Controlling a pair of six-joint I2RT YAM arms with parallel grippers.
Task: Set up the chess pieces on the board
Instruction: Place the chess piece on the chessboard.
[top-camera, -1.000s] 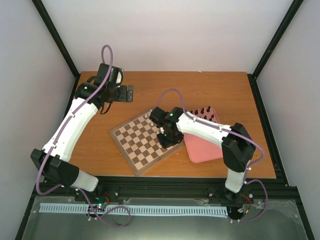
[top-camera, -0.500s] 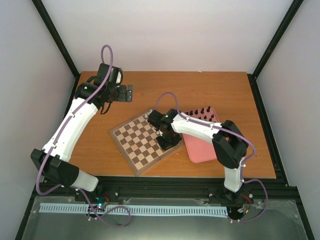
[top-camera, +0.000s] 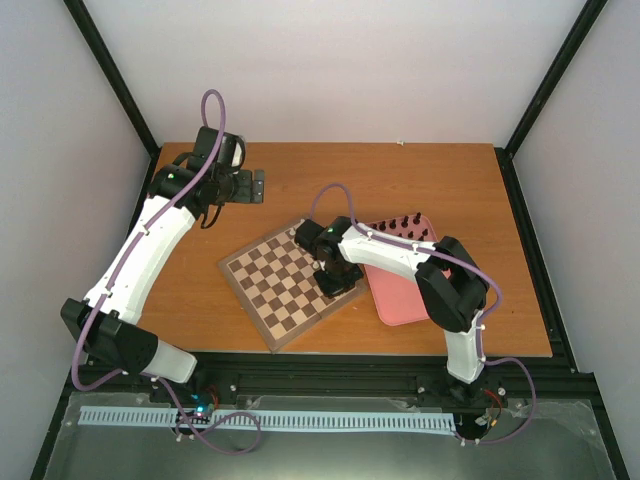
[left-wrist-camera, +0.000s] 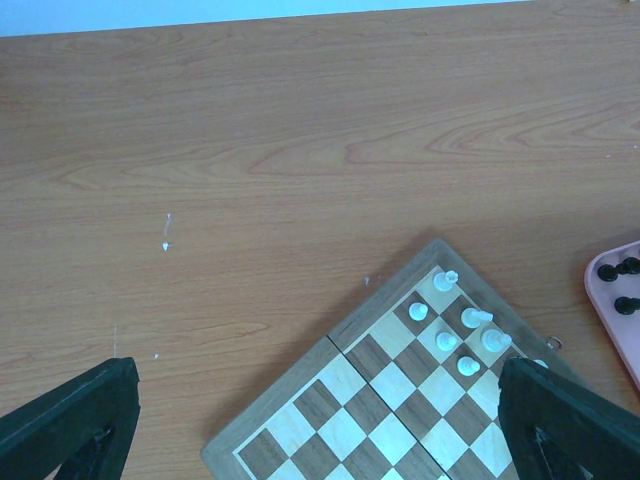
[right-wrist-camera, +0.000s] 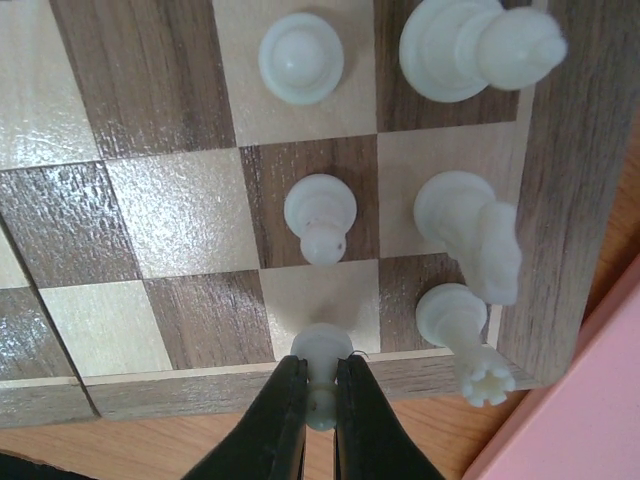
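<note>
My right gripper should release the pawn: its base is low over the light square next to the rook (right-wrist-camera: 455, 320), so it would stand there.
The board (top-camera: 272, 290) lies tilted in the middle of the table. Several cream-white chess pieces (left-wrist-camera: 446, 341) stand at its far right corner. My right gripper (right-wrist-camera: 321, 400) is shut on a cream-white pawn (right-wrist-camera: 322, 350), holding it low over a light square at the board's edge, next to another pawn (right-wrist-camera: 319, 213), a knight (right-wrist-camera: 470, 230) and a rook (right-wrist-camera: 455, 320). In the top view the right gripper (top-camera: 335, 281) is over the board's right corner. My left gripper (top-camera: 258, 187) is open and empty above the far left of the table; it also shows in the left wrist view (left-wrist-camera: 315, 370).
A pink tray (top-camera: 405, 295) lies right of the board, touching its edge, with black pieces (top-camera: 405, 222) standing at its far end. The tray's corner shows in the left wrist view (left-wrist-camera: 612, 300). Bare wooden table (top-camera: 400, 180) lies behind the board.
My right arm has shifted a little to the left over the board's right corner, its elbow swinging left. The left arm has not moved.
</note>
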